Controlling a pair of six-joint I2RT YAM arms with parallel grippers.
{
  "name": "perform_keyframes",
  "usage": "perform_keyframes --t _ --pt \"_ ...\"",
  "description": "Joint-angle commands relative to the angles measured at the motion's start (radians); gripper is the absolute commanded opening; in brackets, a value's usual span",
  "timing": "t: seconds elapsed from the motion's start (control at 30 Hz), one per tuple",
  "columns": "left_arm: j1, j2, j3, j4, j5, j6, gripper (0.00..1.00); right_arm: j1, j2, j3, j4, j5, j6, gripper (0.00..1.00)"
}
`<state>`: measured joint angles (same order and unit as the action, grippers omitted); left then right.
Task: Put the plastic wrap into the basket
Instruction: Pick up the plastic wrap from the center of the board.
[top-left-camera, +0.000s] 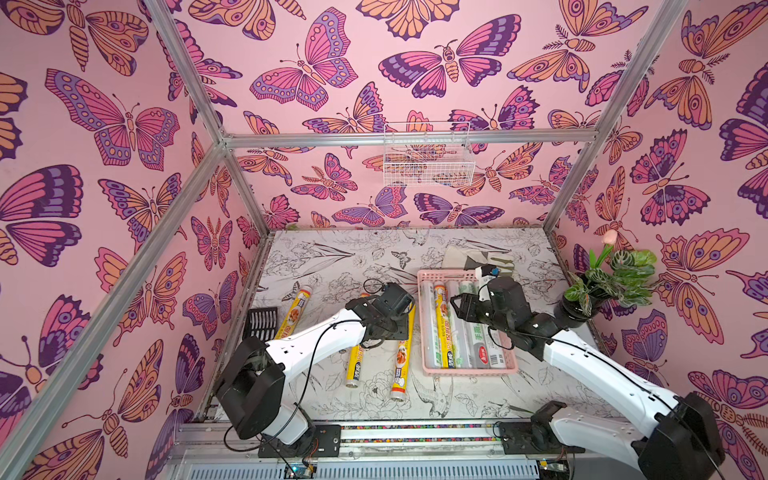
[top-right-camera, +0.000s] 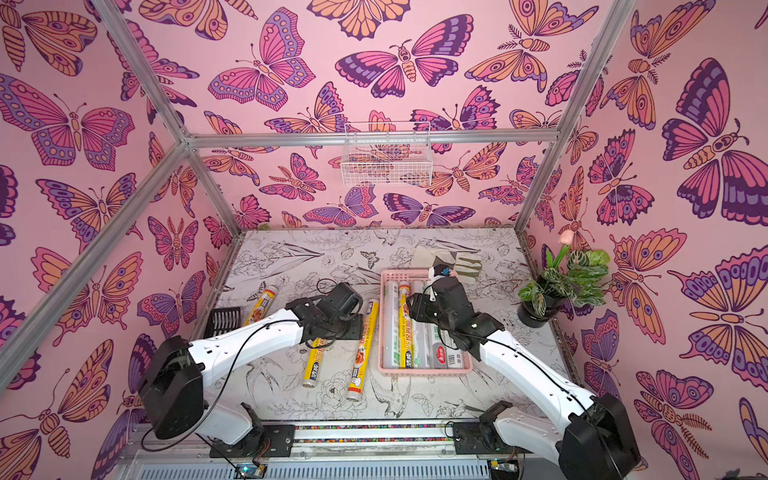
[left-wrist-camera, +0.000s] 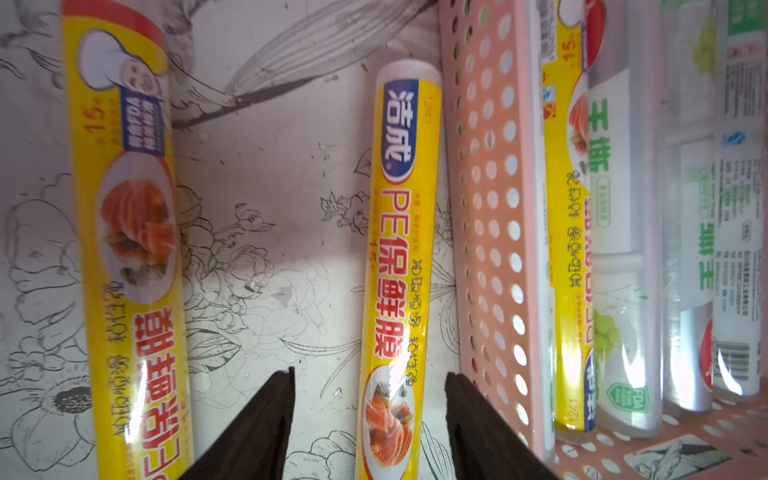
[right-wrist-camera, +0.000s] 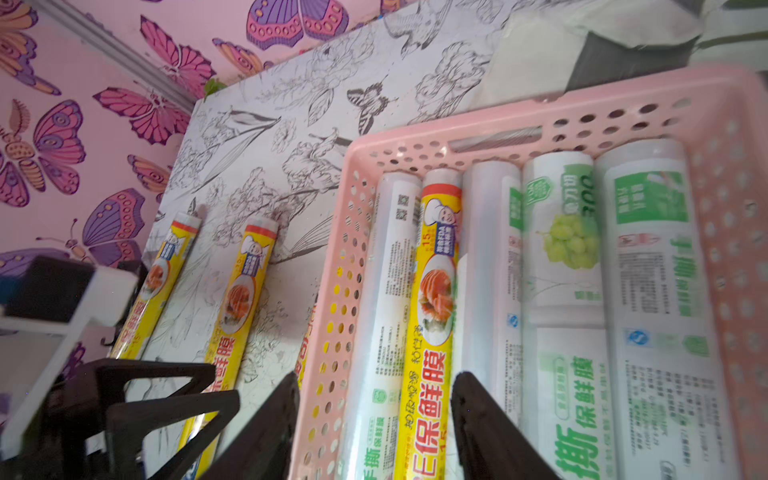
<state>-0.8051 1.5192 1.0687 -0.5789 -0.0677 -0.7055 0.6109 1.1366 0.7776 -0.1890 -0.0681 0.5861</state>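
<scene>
The yellow roll beside the basket will go in lengthwise. My left gripper should pick it up around its middle next.
The pink basket (top-left-camera: 469, 371) (top-right-camera: 424, 372) lies right of centre with several plastic wrap rolls side by side in it, one yellow (top-left-camera: 442, 328) (right-wrist-camera: 432, 299), the others whitish with green print (right-wrist-camera: 652, 257). Three yellow rolls lie on the table: one (top-left-camera: 405, 357) (left-wrist-camera: 399, 249) against the basket's left wall (left-wrist-camera: 490, 208), one (top-left-camera: 357, 361) (left-wrist-camera: 124, 249) partly under the left arm, one (top-left-camera: 297, 309) further left. My left gripper (top-left-camera: 401, 326) (left-wrist-camera: 370, 374) is open, its fingers apart on either side of the roll beside the basket. My right gripper (top-left-camera: 457, 307) (right-wrist-camera: 374, 415) is open above the basket's left side, holding nothing.
A black slotted scoop (top-left-camera: 261, 322) lies at the table's left edge. A potted plant (top-left-camera: 602, 286) stands at the right edge. Folded cloths (top-left-camera: 469, 255) lie behind the basket. A white wire basket (top-left-camera: 428, 160) hangs on the back wall.
</scene>
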Motion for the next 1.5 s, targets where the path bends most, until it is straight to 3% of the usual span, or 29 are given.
perform_keyframes --t 0.0,0.17,0.47,0.93,1.07,1.2,1.47 --pt "0.007 0.05 -0.014 0.041 0.095 0.016 0.65 0.022 0.052 0.015 0.019 -0.123 -0.046 0.6" --pt "0.015 0.117 -0.02 0.06 0.134 -0.003 0.69 0.084 0.126 0.069 -0.05 -0.111 -0.085 0.59" --pt "0.025 0.203 -0.015 0.076 0.158 0.01 0.72 0.092 0.16 0.072 -0.053 -0.093 -0.072 0.6" --pt "0.026 0.28 -0.004 0.045 0.153 0.014 0.65 0.092 0.176 0.077 -0.056 -0.071 -0.07 0.61" --pt "0.025 0.286 0.002 0.021 0.12 0.015 0.6 0.092 0.173 0.08 -0.059 -0.062 -0.073 0.61" --pt "0.025 0.263 0.015 -0.001 0.102 0.02 0.5 0.091 0.168 0.08 -0.063 -0.054 -0.077 0.62" --pt "0.026 0.115 0.034 -0.018 0.038 -0.008 0.36 0.09 0.105 0.064 -0.066 0.02 -0.069 0.62"
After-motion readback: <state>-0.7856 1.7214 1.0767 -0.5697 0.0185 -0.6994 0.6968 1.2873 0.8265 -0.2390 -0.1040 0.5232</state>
